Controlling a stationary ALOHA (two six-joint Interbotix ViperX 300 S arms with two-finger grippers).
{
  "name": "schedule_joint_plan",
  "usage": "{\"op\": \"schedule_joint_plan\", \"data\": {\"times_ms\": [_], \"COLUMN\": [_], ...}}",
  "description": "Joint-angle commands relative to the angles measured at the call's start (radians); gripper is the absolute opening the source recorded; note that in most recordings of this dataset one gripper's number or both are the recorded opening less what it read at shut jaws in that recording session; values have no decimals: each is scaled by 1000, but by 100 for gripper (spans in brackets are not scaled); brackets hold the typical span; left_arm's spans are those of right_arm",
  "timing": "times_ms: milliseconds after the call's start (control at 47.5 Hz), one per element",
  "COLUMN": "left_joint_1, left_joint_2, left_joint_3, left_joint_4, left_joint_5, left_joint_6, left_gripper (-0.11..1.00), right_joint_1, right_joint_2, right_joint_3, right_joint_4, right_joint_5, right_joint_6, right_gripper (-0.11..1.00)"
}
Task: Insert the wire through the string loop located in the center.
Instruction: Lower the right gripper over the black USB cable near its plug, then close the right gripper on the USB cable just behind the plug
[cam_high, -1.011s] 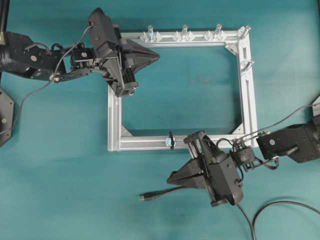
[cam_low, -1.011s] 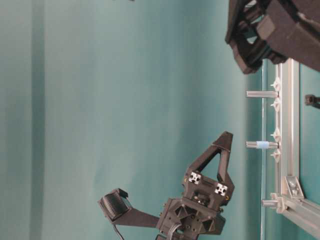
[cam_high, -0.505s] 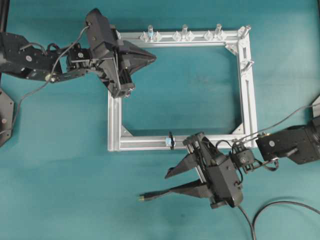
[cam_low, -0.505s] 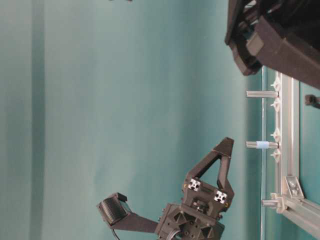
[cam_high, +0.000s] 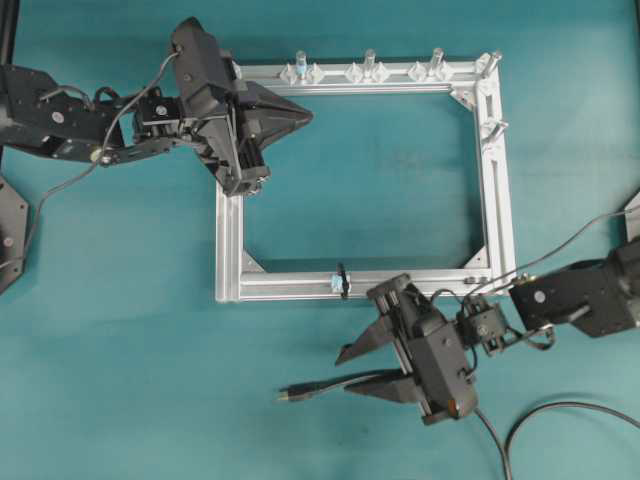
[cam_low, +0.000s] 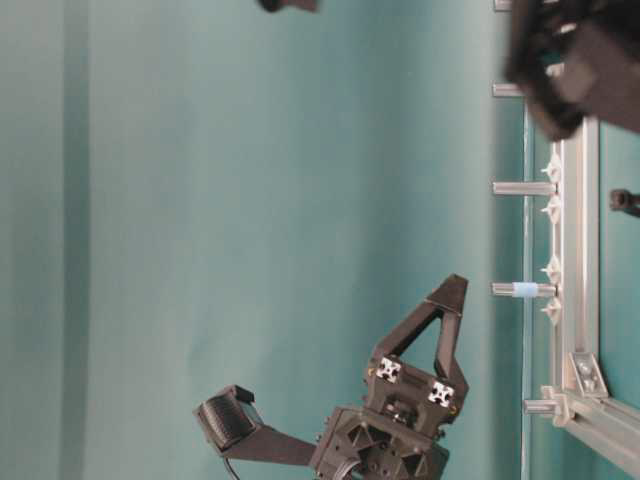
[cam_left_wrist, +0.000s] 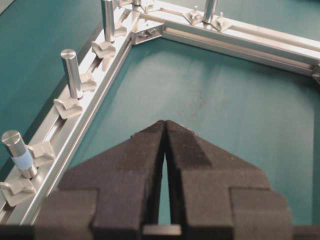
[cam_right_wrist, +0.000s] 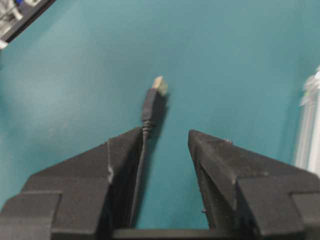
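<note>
The wire's plug (cam_high: 300, 392) has to stay free to go into the string loop, so I should next pick up the wire with my right gripper by its cord beside the collar (cam_high: 343, 382).
The wire (cam_high: 330, 385) lies on the teal table below the frame, its plug (cam_high: 290, 394) pointing left. My right gripper (cam_high: 345, 375) is open and sits low over the wire. In the right wrist view (cam_right_wrist: 165, 134) the wire (cam_right_wrist: 144, 150) runs between the jaws close to the left finger, and the yellowish plug tip (cam_right_wrist: 160, 85) lies just ahead. The string loop (cam_high: 342, 281), a black zip tie, stands upright on the frame's lower bar, behind and apart from the right gripper's jaws. My left gripper (cam_high: 308, 117) is shut and empty over the frame's upper left corner; it also shows in the left wrist view (cam_left_wrist: 164, 125).
The silver frame (cam_high: 228, 240) carries upright bolts along its top bar (cam_high: 369, 62), one with blue tape (cam_left_wrist: 20, 157). The wire's slack curls at the lower right (cam_high: 560, 408). The table-level view shows the shut left gripper (cam_low: 452, 287) and the frame's bolts (cam_low: 520, 188).
My right gripper has opened and come down round the wire. The left arm shifted slightly left, still shut. The wire has not moved.
</note>
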Motion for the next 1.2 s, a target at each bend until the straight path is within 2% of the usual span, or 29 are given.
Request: {"op": "schedule_joint_plan", "data": {"times_ms": [0, 358, 1179], "left_joint_1": [-3, -9, -12], "left_joint_2": [-23, -23, -25], "left_joint_3": [-11, -8, -3], "left_joint_4": [3, 3, 3], "left_joint_5": [-3, 0, 25], "left_joint_6": [-6, -9, -8], "left_gripper": [1, 1, 1], "right_joint_1": [18, 20, 18], "right_joint_2": [8, 91, 155], "right_joint_3": [-34, -91, -112], "right_joint_4": [2, 2, 5], "right_joint_5": [-5, 35, 81], "right_joint_6": [9, 20, 20], "right_gripper": [47, 47, 47]}}
